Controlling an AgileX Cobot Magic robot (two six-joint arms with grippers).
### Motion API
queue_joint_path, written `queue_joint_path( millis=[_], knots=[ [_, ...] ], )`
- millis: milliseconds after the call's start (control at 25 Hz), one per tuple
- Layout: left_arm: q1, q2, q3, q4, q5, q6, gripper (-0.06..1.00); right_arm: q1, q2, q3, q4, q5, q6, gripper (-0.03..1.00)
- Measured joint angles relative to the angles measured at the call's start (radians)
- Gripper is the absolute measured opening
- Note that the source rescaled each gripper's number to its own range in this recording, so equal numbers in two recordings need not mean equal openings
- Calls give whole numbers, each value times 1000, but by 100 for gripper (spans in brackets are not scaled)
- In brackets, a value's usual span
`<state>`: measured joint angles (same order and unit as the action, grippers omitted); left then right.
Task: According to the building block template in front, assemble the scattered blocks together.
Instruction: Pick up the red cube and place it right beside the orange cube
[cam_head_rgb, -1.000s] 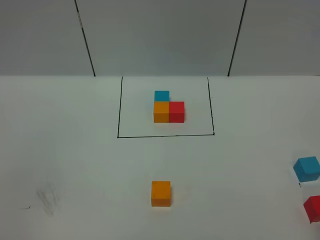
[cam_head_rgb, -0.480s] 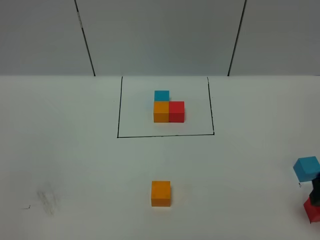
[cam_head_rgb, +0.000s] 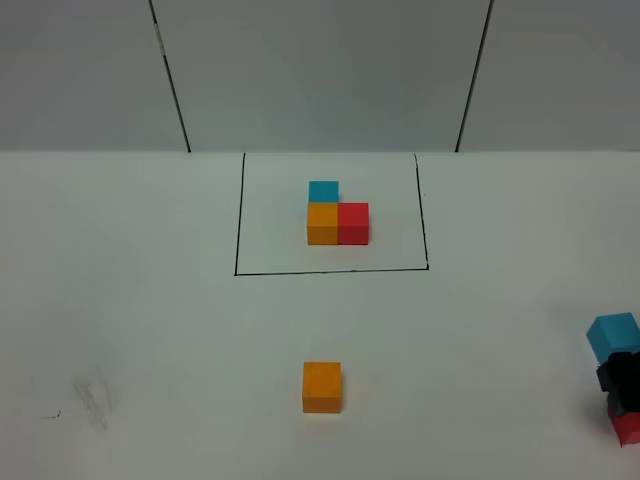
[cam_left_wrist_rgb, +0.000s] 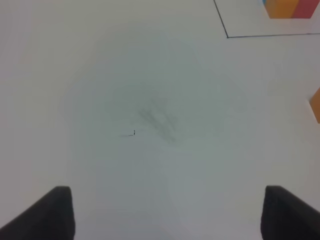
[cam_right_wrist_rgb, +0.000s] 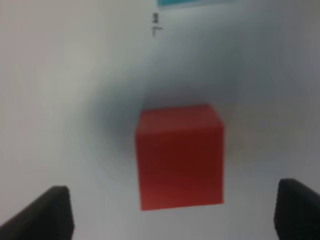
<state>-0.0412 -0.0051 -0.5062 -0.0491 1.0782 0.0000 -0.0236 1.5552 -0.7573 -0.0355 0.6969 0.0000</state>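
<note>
My right gripper's spread fingers are still above the red cube's top (cam_head_rgb: 628, 428), so it moves lower before closing on the red cube.
The building block template (cam_head_rgb: 337, 213) is a blue, an orange and a red cube in an L inside a thin black outline at the table's middle back. Of the scattered blocks, the orange cube (cam_head_rgb: 322, 387) sits alone at the front centre. The sky-blue cube (cam_head_rgb: 613, 333) and the red cube (cam_head_rgb: 629, 430) lie at the right edge. My right gripper (cam_head_rgb: 621, 384) hangs over the red cube and hides part of it. In the right wrist view the red cube (cam_right_wrist_rgb: 180, 156) lies between the spread fingers of the open right gripper (cam_right_wrist_rgb: 170, 215). My left gripper (cam_left_wrist_rgb: 167, 215) is open over bare table.
The left wrist view shows a faint grey smudge (cam_left_wrist_rgb: 159, 120) on the white table, a corner of the template outline (cam_left_wrist_rgb: 227, 36) and an edge of the orange cube (cam_left_wrist_rgb: 316, 105). A strip of the sky-blue cube (cam_right_wrist_rgb: 195, 2) shows beyond the red one.
My right gripper has come into the exterior view from the right edge and moved over the red cube, covering part of it. The cubes have not moved.
</note>
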Motion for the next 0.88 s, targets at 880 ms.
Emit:
queue_joint_path(
  millis=[880],
  knots=[
    [0, 0, 0, 0, 0, 0, 66, 0, 120, 0, -6, -88, 38, 66]
  ],
)
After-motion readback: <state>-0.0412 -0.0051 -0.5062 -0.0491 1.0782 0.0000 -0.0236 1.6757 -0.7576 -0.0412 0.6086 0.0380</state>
